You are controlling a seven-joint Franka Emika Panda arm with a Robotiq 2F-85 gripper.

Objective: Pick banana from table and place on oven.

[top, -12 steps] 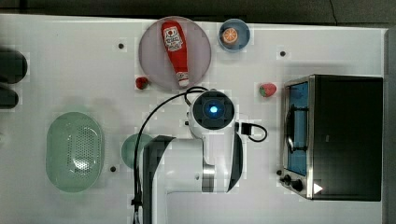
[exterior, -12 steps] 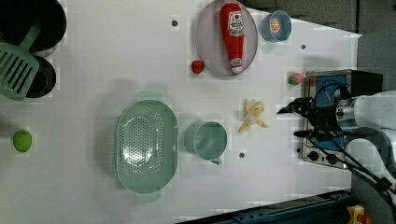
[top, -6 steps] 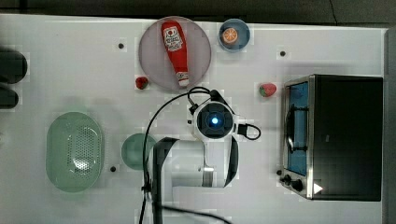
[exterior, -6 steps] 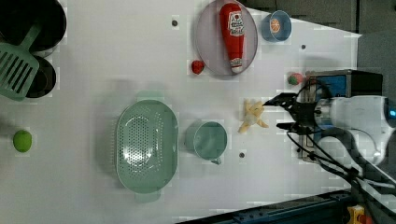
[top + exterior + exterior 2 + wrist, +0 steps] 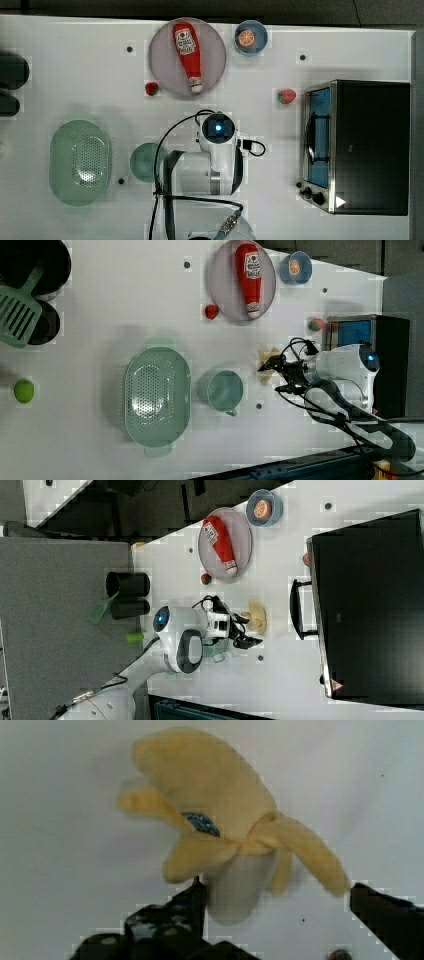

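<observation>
I should next set the banana on the oven, so I need to grab it with my gripper by its cream tip.
The banana is a pale yellow peeled piece with a cream tip, lying on the white table. In the left view the banana sits beside the teal cup; in the right view the banana lies in front of the oven door. My gripper is open, its dark fingers standing on either side of the cream tip, nothing gripped. The gripper hangs just over the fruit, as does the gripper in the right view. The oven stands at the top view's right, its black top bare.
A ketchup bottle lies on a grey plate, with an orange slice in a blue bowl beside it. Two strawberries lie on the table. A green colander and the teal cup sit at the top view's left.
In the left view the gripper has moved left, away from the oven, and now stands over the banana. Its fingers have stayed open.
</observation>
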